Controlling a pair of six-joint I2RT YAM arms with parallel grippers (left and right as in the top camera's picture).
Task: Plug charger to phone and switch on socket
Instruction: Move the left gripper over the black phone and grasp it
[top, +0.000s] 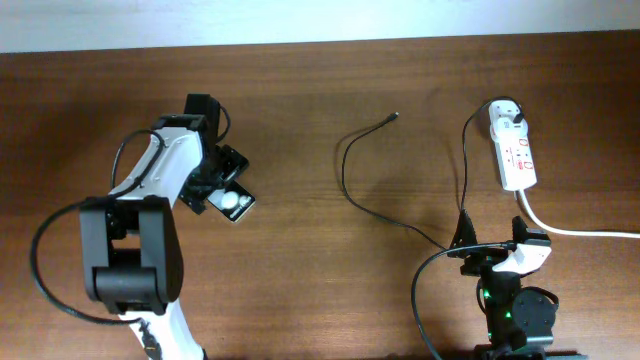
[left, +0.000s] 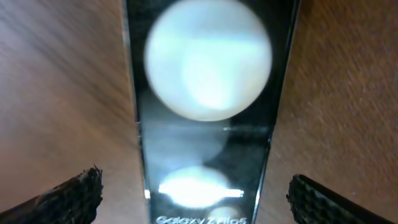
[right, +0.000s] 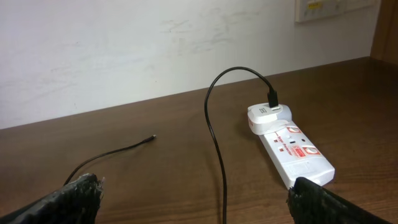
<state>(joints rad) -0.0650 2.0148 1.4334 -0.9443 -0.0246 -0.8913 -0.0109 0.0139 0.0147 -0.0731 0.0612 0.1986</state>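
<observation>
The phone looks narrow between my fingertips and is below them, so it isn't time to close yet. My left gripper should go down to the phone first, then close on it.
The phone (top: 233, 202) is a small black slab with white round spots, lying on the table at the left. In the left wrist view the phone (left: 205, 124) fills the middle. My left gripper (top: 214, 182) is open just over it, and its fingers (left: 196, 196) stand either side of the phone with gaps. The charger's black cable (top: 346, 178) loops across the middle, with its connector tip (top: 396, 117) lying free. Its white adapter (top: 508, 113) sits in the socket (top: 518, 158). My right gripper (top: 495, 245) is open and empty, raised at the front, with the cable (right: 214, 143) and socket (right: 297, 154) ahead of it.
The socket's thick white cord (top: 580, 232) runs off to the right edge. A pale wall (right: 155, 50) stands behind the table's far edge. The right arm's base (top: 515, 315) is at the front right, and the left arm's body (top: 130, 250) is at the front left.
</observation>
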